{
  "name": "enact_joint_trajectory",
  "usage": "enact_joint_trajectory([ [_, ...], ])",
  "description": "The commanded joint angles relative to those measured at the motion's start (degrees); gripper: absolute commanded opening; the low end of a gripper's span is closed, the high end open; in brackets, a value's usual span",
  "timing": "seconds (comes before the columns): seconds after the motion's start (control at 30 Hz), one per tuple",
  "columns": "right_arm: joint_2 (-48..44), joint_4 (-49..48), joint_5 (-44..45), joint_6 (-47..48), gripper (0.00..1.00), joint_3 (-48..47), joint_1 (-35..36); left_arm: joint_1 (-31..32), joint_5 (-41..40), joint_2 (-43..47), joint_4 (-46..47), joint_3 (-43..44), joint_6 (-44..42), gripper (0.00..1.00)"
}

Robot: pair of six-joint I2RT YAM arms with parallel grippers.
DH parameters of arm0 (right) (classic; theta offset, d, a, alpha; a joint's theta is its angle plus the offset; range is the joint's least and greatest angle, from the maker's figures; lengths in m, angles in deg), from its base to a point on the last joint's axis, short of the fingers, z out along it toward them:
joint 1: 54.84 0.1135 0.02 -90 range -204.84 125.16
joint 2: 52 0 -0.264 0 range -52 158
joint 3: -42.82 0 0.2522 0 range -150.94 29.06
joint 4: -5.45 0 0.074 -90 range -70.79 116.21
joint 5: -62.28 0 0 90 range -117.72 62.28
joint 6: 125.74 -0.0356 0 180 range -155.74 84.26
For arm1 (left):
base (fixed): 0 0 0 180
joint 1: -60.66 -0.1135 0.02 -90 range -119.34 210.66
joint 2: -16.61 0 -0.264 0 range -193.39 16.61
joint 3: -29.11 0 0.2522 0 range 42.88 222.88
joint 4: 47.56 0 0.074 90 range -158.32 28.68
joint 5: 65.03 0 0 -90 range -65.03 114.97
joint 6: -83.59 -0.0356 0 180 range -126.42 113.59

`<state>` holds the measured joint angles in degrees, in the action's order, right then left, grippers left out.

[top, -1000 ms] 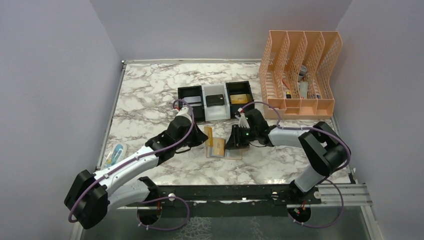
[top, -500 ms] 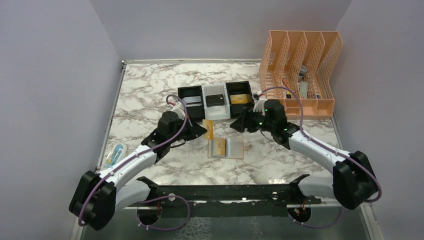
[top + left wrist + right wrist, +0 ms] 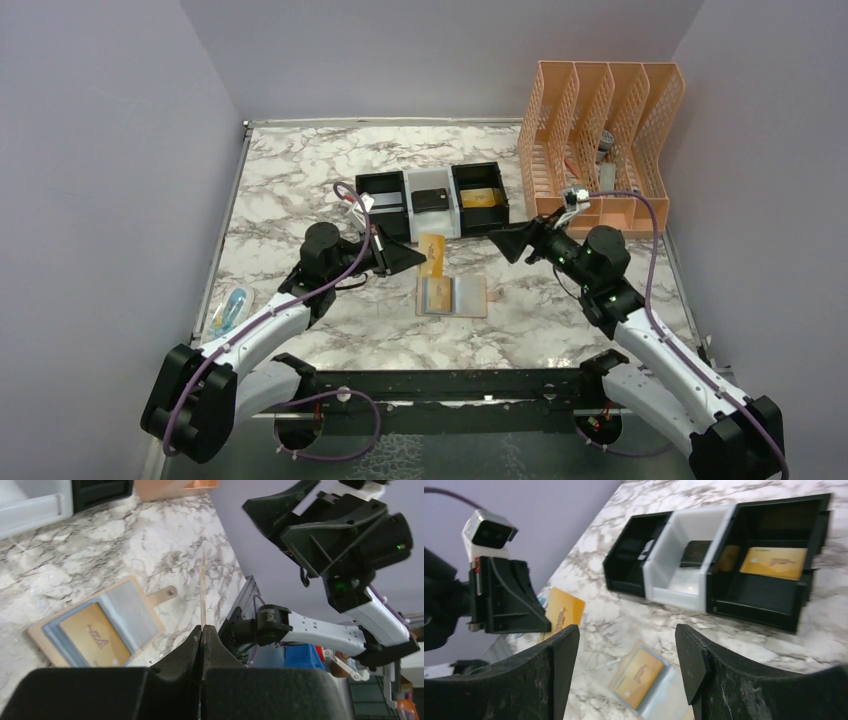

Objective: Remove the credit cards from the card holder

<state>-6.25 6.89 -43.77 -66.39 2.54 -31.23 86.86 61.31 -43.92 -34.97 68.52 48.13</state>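
The held gold card has to go into the black bin on the right arm's side, so the robot's right gripper needs to grab the card by its exposed edge [image 3: 439,256] [image 3: 575,611] next.
The tan card holder [image 3: 470,296] lies open on the marble table, a gold credit card [image 3: 436,293] in its left pocket. My left gripper [image 3: 410,259] is shut on another gold credit card [image 3: 432,254], holding it upright above the table just behind the holder. The left wrist view shows that card edge-on [image 3: 202,587] rising from my left gripper [image 3: 202,628], with the holder [image 3: 127,607] below. My right gripper [image 3: 503,243] hovers open and empty, right of the held card. In the right wrist view my right gripper [image 3: 626,632] frames the holder [image 3: 663,687].
A row of small bins stands behind: black bin [image 3: 378,181], white bin [image 3: 420,222] with a dark card [image 3: 431,200], black bin [image 3: 478,173] with a gold card [image 3: 481,197]. A peach mesh organizer [image 3: 600,130] fills the back right. A blue packet [image 3: 232,305] lies at the left edge.
My right gripper has left the card holder, drawn back to the right and opened. My left gripper has carried the gold card slightly away from the holder toward the bins.
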Motion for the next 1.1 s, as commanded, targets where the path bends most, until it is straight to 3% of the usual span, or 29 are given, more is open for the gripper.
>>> enact_joint_trajectory([
  [0.0,6.1,-1.6,-15.0,-5.3,0.72,-2.3,0.2,-0.2,6.1,-0.2,9.3,0.1,2.6,0.00],
  [0.17,16.2,-15.9,-31.0,-14.1,0.70,-2.0,0.2,0.7,6.3,-0.2,12.5,0.0,3.9,0.00],
  [0.3,21.1,-24.4,-37.4,-19.8,0.63,-2.0,0.3,2.4,5.7,-1.5,13.7,0.4,4.3,0.00],
  [0.8,28.7,-36.6,-40.9,-28.0,0.57,-2.3,2.8,7.0,1.9,-4.2,17.5,0.7,5.3,0.00],
  [1.07,30.9,-41.4,-41.9,-31.3,0.38,-2.2,3.8,7.1,1.1,-4.3,20.7,-0.8,7.1,0.00],
])
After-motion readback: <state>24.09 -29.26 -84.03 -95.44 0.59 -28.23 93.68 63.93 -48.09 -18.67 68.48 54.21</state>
